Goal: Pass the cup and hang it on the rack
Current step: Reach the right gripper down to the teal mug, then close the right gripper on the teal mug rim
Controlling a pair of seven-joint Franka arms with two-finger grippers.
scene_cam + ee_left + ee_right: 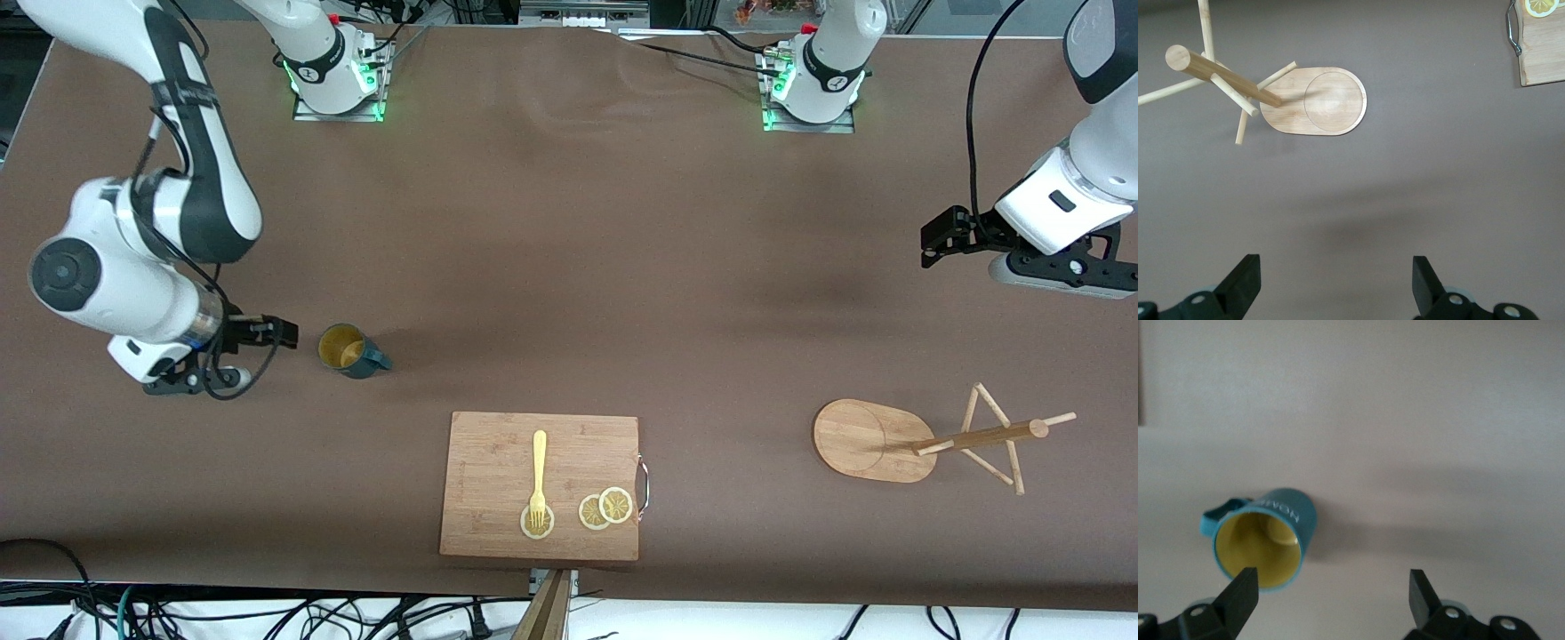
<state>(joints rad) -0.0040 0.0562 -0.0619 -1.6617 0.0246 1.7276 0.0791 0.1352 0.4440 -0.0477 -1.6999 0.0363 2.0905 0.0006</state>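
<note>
Next, the right gripper reaches the cup and grabs the cup's rim opposite the handle. That leaves the cup's handle free to hang on the rack (867, 440).
The dark teal cup (354, 350) stands upright on the brown table toward the right arm's end, its tan-yellow inside showing and its handle pointing toward the table's middle. My right gripper (257, 341) hangs in the air beside it, open and holding nothing. In the right wrist view the cup (1265, 533) lies just past one fingertip (1245, 587) of the right gripper (1331, 587). The wooden rack (867, 440) stands toward the left arm's end. My left gripper (1062, 269) hangs open above bare table. The left wrist view shows the rack (1315, 100) ahead of the left gripper (1337, 273).
A bamboo cutting board (498, 462) lies near the table's front edge, between cup and rack, carrying a yellow fork (539, 471) and lemon slices (606, 507). Its corner with a metal handle (1541, 53) shows in the left wrist view. Cables hang below the front edge.
</note>
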